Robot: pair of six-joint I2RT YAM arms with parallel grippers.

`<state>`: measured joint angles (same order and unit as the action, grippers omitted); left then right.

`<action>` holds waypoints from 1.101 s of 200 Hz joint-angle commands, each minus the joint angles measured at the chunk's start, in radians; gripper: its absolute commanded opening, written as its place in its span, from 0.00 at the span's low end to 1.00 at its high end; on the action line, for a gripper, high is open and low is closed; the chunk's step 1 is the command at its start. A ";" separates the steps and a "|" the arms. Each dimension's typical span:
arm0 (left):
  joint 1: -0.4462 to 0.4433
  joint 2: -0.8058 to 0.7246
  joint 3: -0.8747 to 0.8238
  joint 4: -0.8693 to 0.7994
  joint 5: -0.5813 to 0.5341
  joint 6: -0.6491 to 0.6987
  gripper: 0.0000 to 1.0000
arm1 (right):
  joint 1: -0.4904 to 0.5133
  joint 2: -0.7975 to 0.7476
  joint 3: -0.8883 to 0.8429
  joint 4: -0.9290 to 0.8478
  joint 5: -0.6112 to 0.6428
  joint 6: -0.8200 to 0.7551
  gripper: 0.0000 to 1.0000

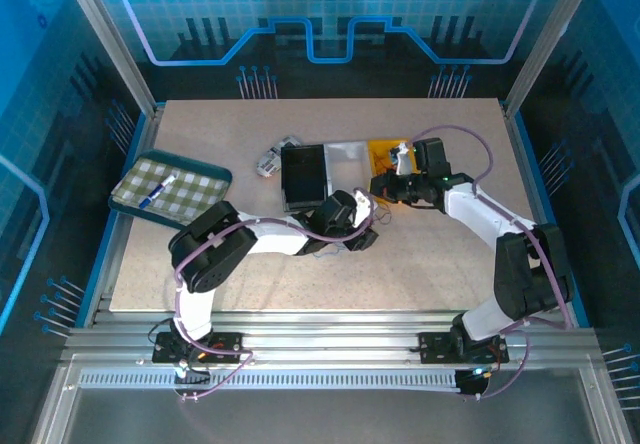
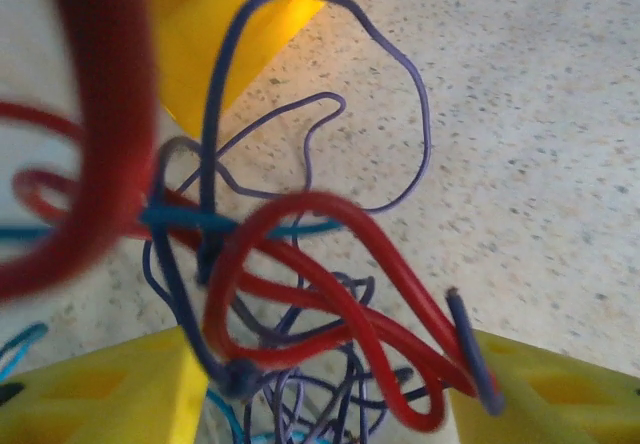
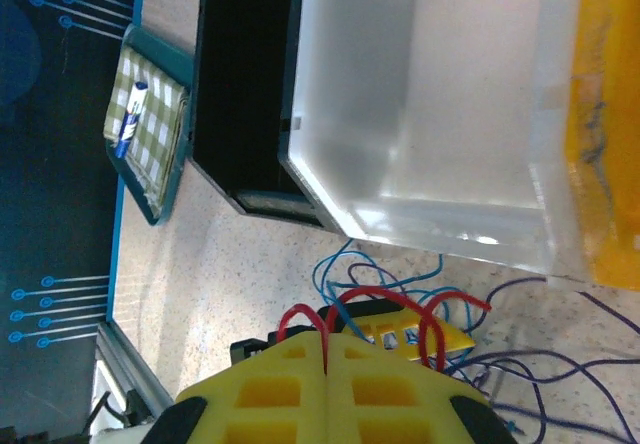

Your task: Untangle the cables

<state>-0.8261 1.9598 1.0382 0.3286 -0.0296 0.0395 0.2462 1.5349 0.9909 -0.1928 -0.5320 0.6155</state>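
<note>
My left gripper grabs the dark purple wire near its loose end (image 2: 470, 348) next, to untangle the red cable from that wire.
The cables (image 2: 330, 294) are a tangle of red, blue and dark purple wires on the speckled table, just in front of the bins. My left gripper (image 2: 325, 374) is open, its yellow fingers (image 2: 110, 394) wide apart with the tangle hanging between them. My right gripper (image 3: 328, 342) is shut, and a red cable (image 3: 372, 302) is pinched in the seam between its yellow fingers. From that pinch the red cable arches over the left gripper's yellow finger (image 3: 410, 329). In the top view both grippers meet at the cables (image 1: 377, 207), left gripper (image 1: 352, 226) and right gripper (image 1: 388, 186).
A black bin (image 1: 303, 174), a clear bin (image 1: 347, 156) and a yellow bin (image 1: 381, 150) stand side by side behind the grippers. A teal tray (image 1: 170, 189) with a checked cloth and a blue pen lies at the left. A small grey object (image 1: 270, 160) sits left of the black bin.
</note>
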 commanded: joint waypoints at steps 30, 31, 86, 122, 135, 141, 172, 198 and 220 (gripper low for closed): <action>-0.002 0.062 0.013 0.073 -0.109 -0.039 0.10 | -0.036 -0.024 0.010 0.027 -0.033 0.048 0.00; -0.002 0.060 0.011 0.073 -0.110 -0.041 0.09 | -0.037 -0.025 0.009 0.027 -0.032 0.048 0.00; 0.056 -0.151 -0.202 0.053 -0.123 -0.176 0.00 | -0.132 -0.099 -0.036 0.013 0.144 0.093 0.00; 0.129 -0.329 -0.386 0.056 -0.070 -0.284 0.00 | -0.184 -0.184 -0.082 -0.042 0.362 0.108 0.00; 0.135 -0.363 -0.415 0.040 -0.080 -0.303 0.00 | -0.202 -0.211 -0.097 -0.068 0.441 0.123 0.00; 0.138 -0.372 -0.426 0.038 -0.088 -0.311 0.00 | -0.211 -0.220 -0.104 -0.065 0.455 0.128 0.00; 0.156 -0.377 -0.442 0.022 -0.153 -0.350 0.00 | -0.246 -0.236 -0.101 -0.098 0.508 0.130 0.00; 0.219 -0.368 -0.473 0.012 -0.221 -0.452 0.00 | -0.286 -0.264 -0.093 -0.168 0.613 0.150 0.00; 0.233 -0.367 -0.489 0.010 -0.245 -0.458 0.00 | -0.334 -0.305 -0.102 -0.232 0.713 0.172 0.00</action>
<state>-0.6159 1.5963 0.5789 0.3786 -0.1951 -0.3603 -0.0292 1.2926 0.8967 -0.3351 0.0082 0.7532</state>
